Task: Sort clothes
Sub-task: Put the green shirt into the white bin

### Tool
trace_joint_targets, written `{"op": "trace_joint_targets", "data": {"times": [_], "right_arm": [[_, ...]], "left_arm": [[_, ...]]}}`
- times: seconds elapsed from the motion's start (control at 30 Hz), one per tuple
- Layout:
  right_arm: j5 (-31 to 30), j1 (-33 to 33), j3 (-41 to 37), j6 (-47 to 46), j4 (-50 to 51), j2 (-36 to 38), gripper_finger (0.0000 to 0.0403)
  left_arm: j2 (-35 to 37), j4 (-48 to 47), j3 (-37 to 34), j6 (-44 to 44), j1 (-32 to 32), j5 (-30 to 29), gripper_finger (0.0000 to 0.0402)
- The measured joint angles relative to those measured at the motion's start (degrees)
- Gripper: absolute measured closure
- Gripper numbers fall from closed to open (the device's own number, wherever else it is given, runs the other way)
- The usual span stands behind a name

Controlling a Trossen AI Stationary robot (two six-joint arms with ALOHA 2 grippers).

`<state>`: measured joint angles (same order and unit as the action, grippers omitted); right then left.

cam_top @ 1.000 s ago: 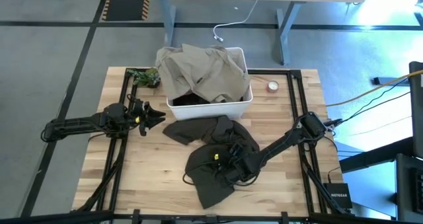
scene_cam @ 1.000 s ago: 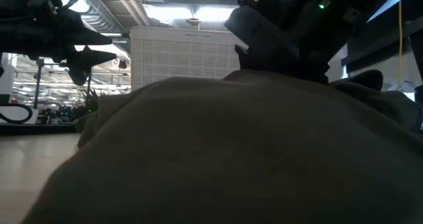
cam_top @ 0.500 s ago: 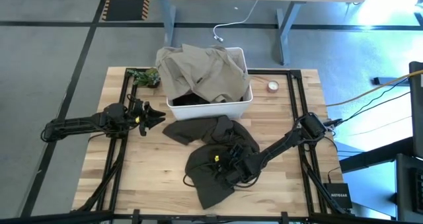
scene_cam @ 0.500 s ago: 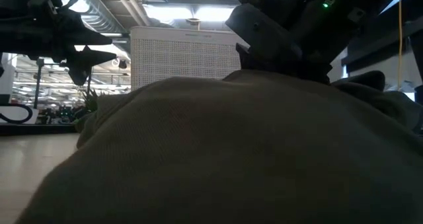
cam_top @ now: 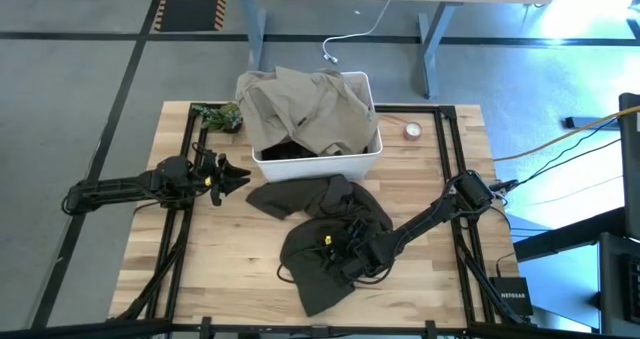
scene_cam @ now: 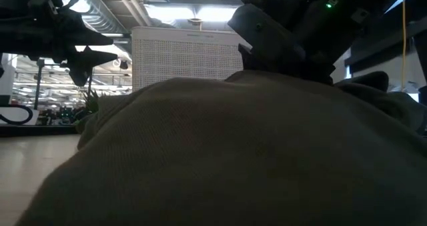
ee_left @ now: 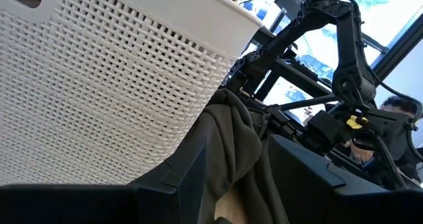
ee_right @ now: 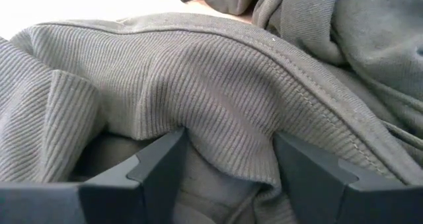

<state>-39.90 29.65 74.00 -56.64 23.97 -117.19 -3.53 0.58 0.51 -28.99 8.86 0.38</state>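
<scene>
The right gripper picks up the olive-brown garment by its bulging ribbed fold (ee_right: 228, 138) next, to sort it into the white bin.
A dark olive-brown garment (cam_top: 320, 234) lies crumpled on the table in front of the white bin (cam_top: 330, 164). It fills the low view (scene_cam: 220, 153). A grey-khaki garment (cam_top: 305, 104) is draped over the bin's rim, with dark cloth (cam_top: 290, 151) under it. My right gripper (cam_top: 345, 254) is down on the olive garment, its fingers apart in the right wrist view (ee_right: 228, 164). My left gripper (cam_top: 238, 176) is open and empty, level above the table to the left of the bin, pointing toward the garment (ee_left: 231, 151). My right gripper comes slanting down from the table's right side onto the olive garment near its middle. Its two fingers (ee_right: 158, 161) are sunk in the cloth on either side of a ribbed fold (ee_right: 225, 118). The fold bulges up between them. The garment lies slack on the table.
A small green plant (cam_top: 218, 116) stands at the table's far left, and a small candle stands to the right of the bin. Black frame rails (cam_top: 450, 159) run along both sides of the table. Bare wood (cam_top: 200, 259) lies at the near left.
</scene>
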Motion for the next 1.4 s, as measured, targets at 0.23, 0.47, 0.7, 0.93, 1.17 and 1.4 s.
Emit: {"op": "trace_joint_targets", "data": {"times": [0.23, 0.47, 0.7, 0.93, 1.17, 1.4], "right_arm": [[-2.7, 2.1, 4.1, 5.8, 3.4, 0.2, 0.0158], [-9.0, 4.7, 19.2, 9.6, 24.2, 1.3, 0.0158], [2.9, 0.1, 25.2, 12.5, 39.1, 1.3, 0.0158], [16.6, -5.9, 16.9, 13.2, 36.0, 0.8, 0.0158], [16.8, -8.3, 6.0, 11.6, 22.8, 1.0, 0.0158], [17.6, -8.9, -3.0, 8.1, 10.2, 1.5, 0.0158]], "left_arm": [[0.0, 0.0, 0.0, 0.0, 0.0, 0.0, 0.0245], [0.0, 0.0, 0.0, 0.0, 0.0, 0.0, 0.0245], [0.0, 0.0, 0.0, 0.0, 0.0, 0.0, 0.0245], [0.0, 0.0, 0.0, 0.0, 0.0, 0.0, 0.0245], [0.0, 0.0, 0.0, 0.0, 0.0, 0.0, 0.0245], [0.0, 0.0, 0.0, 0.0, 0.0, 0.0, 0.0245]]}}
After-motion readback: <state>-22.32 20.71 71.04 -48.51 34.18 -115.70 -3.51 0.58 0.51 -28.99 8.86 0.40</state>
